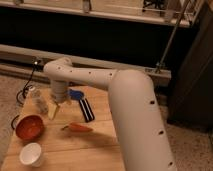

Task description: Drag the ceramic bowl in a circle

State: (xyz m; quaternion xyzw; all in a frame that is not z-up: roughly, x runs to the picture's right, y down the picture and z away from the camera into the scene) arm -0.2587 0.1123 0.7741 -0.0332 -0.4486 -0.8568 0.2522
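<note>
The robot should drag the bowl in a circle across the wooden table, so its gripper should grab the ceramic bowl's rim [32, 116] next.
The ceramic bowl [29, 126], reddish-orange inside with a darker rim, sits at the left side of the wooden table [95, 145]. My white arm reaches across from the right. Its gripper [54, 111] hangs pointing down just above and to the right of the bowl, apart from it. The pale fingers stand open with nothing between them.
A small white cup [30, 154] stands in front of the bowl near the table's front left corner. An orange carrot [77, 127] lies mid-table. A blue object and a black one lie behind it. A clear bottle [40, 102] stands at the back left.
</note>
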